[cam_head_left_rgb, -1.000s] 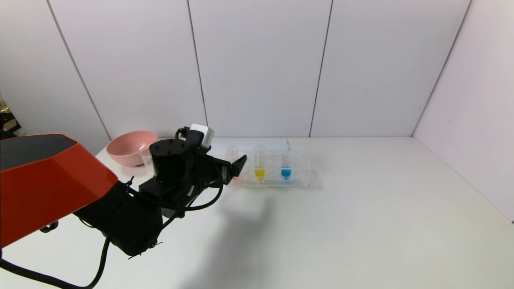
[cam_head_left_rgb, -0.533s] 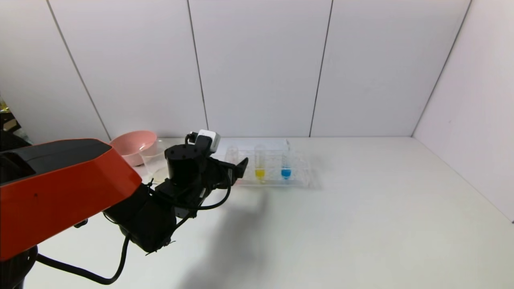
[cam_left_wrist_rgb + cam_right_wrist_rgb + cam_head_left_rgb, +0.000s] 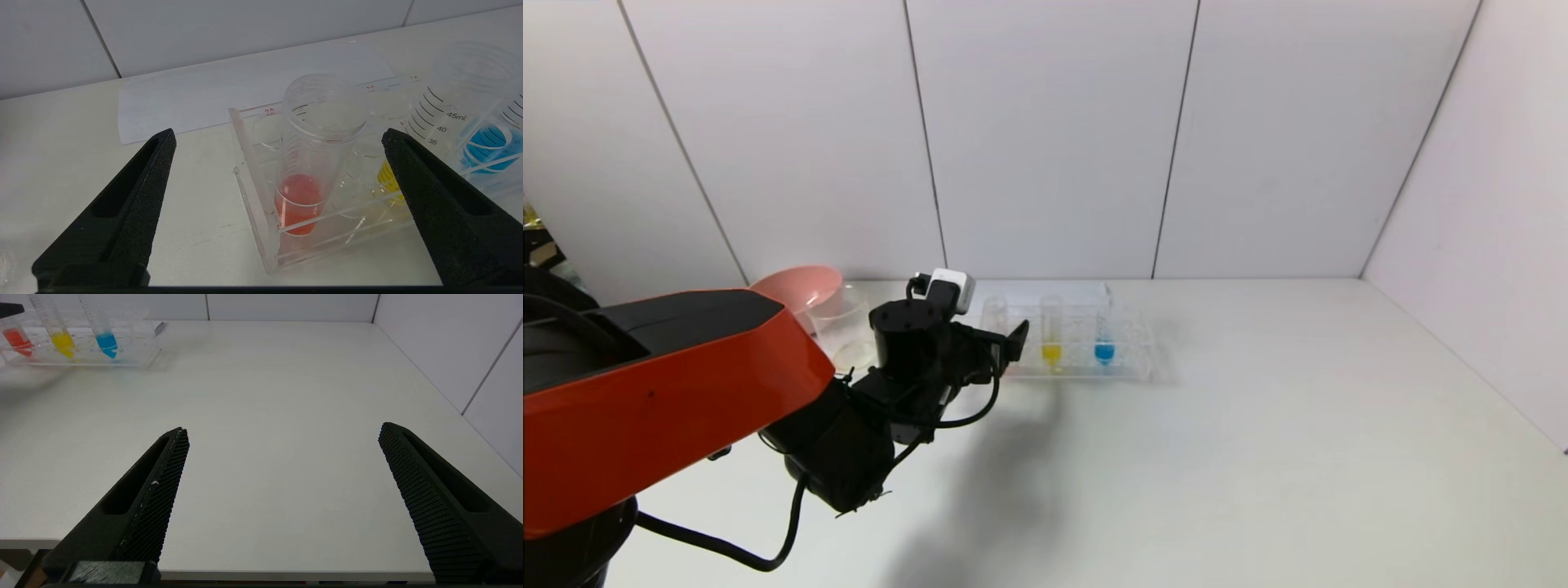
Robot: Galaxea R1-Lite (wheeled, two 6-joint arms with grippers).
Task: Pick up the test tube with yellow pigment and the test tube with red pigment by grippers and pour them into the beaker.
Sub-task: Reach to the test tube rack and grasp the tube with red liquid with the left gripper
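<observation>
Next, the left gripper grabs the test tube with red pigment by its upper part point(image 3: 995, 314), since the clear rack encloses the test tube's lower half.
The test tube with red pigment point(image 3: 302, 196) stands upright in the end slot of a clear rack point(image 3: 249, 171). My left gripper point(image 3: 278, 134) is open, its black fingers wide on either side of this tube and apart from it. In the head view the left gripper point(image 3: 1011, 343) hovers just in front of the rack's left end. The test tube with yellow pigment point(image 3: 1051, 335) stands two slots along, past an empty one. The clear beaker point(image 3: 841, 327) sits on the table to the left, behind my left arm. My right gripper point(image 3: 284, 428) is open and holds nothing, low over the table's near edge.
A tube with blue liquid point(image 3: 1104, 339) stands in the rack to the right of the yellow one. A pink bowl point(image 3: 796, 286) sits behind the beaker by the wall. A white paper sheet point(image 3: 204, 94) lies behind the rack. Walls close off the back and the right.
My left arm has moved right and forward toward the rack's left end. The beaker, mostly hidden behind the wrist before, now shows. The jaws stay wide.
</observation>
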